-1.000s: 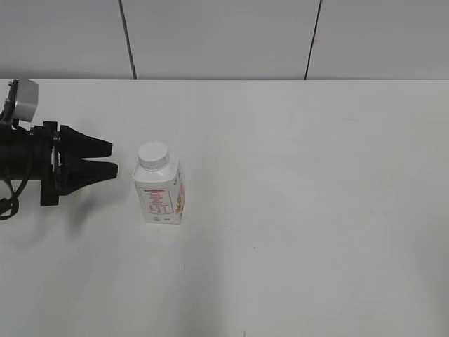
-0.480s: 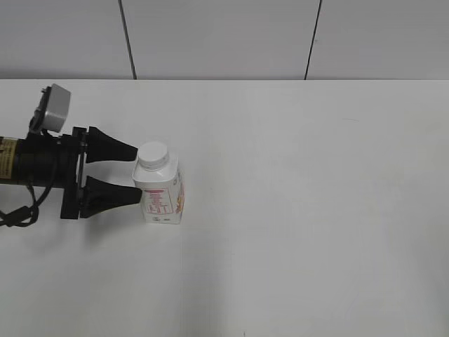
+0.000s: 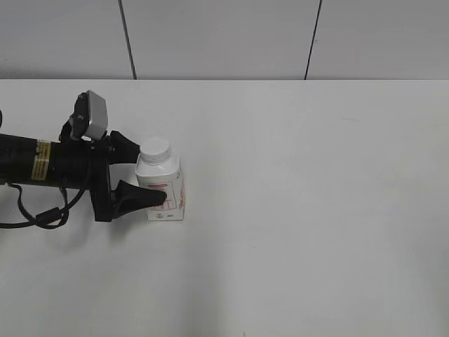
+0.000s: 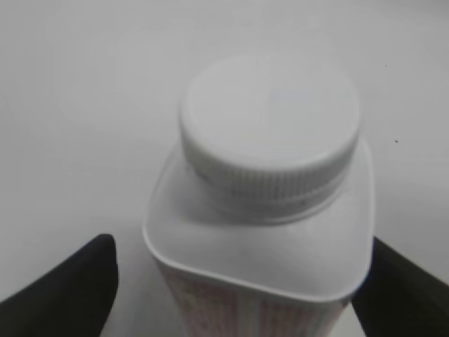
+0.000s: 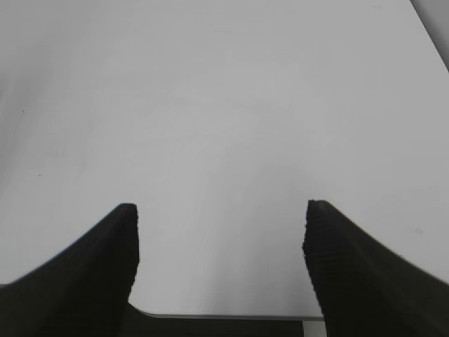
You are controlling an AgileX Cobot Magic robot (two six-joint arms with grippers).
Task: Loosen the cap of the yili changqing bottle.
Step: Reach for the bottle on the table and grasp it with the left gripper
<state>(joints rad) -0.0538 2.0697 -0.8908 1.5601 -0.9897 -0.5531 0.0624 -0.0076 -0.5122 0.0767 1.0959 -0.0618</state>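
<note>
The left gripper grips the yili changqing bottle's body below the shoulders next, to steady the bottle for loosening its cap (image 3: pixel 156 149) (image 4: pixel 270 112).
The yili changqing bottle (image 3: pixel 165 189) stands upright on the white table, left of centre, with red print on its sides. Its ribbed white cap (image 3: pixel 156 148) sits on the neck. My left gripper (image 3: pixel 151 174) comes in level from the left and is open, one finger on each side of the bottle's body below the shoulders. In the left wrist view the cap (image 4: pixel 270 130) and the bottle's shoulder (image 4: pixel 259 242) fill the frame between the black fingertips (image 4: pixel 77 284); a gap shows at the left one. My right gripper (image 5: pixel 221 210) is open over bare table, holding nothing.
The white table (image 3: pixel 316 210) stretches to the right and toward the front. A grey panelled wall (image 3: pixel 224 38) rises behind its far edge. The table's edge (image 5: pixel 224 317) shows low in the right wrist view. The right arm is outside the exterior view.
The left arm has moved right, from short of the bottle to straddling it, and its jaws have widened. The bottle has barely shifted. The right gripper looks the same.
</note>
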